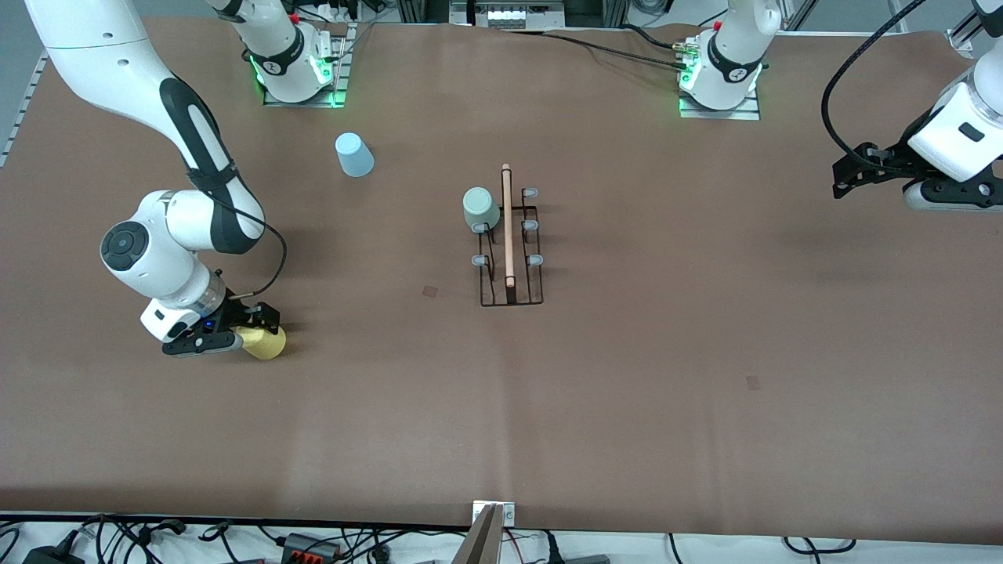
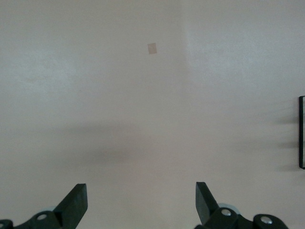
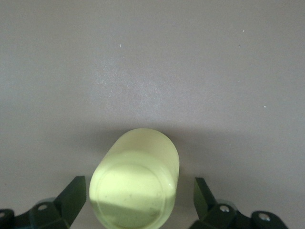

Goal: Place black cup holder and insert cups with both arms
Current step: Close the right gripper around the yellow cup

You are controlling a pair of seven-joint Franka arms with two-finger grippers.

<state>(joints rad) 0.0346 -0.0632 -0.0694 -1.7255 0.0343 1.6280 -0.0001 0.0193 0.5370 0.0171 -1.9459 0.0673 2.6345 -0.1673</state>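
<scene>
My right gripper should close on the yellow cup now, because its fingers are down on either side of the cup.
The black cup holder [image 1: 509, 262] stands mid-table with its wooden rod on top. A pale green cup [image 1: 480, 209] sits on one of its pegs, on the side toward the right arm. The light blue cup [image 1: 355, 154] stands upside down near the right arm's base. My right gripper [image 1: 255, 333] is open around the yellow cup [image 1: 268, 345]. In the right wrist view the yellow cup [image 3: 136, 179] lies between the fingers [image 3: 76, 198] with a gap on each side. My left gripper [image 1: 850, 176] is open and empty over the table at the left arm's end; it also shows in the left wrist view [image 2: 141, 200].
Two small dark patches mark the brown table cover [image 1: 430, 291] [image 1: 752, 382]. A metal bracket [image 1: 494, 513] sits at the table edge nearest the camera, with cables below it. The left arm's cable [image 1: 842, 78] loops above its gripper.
</scene>
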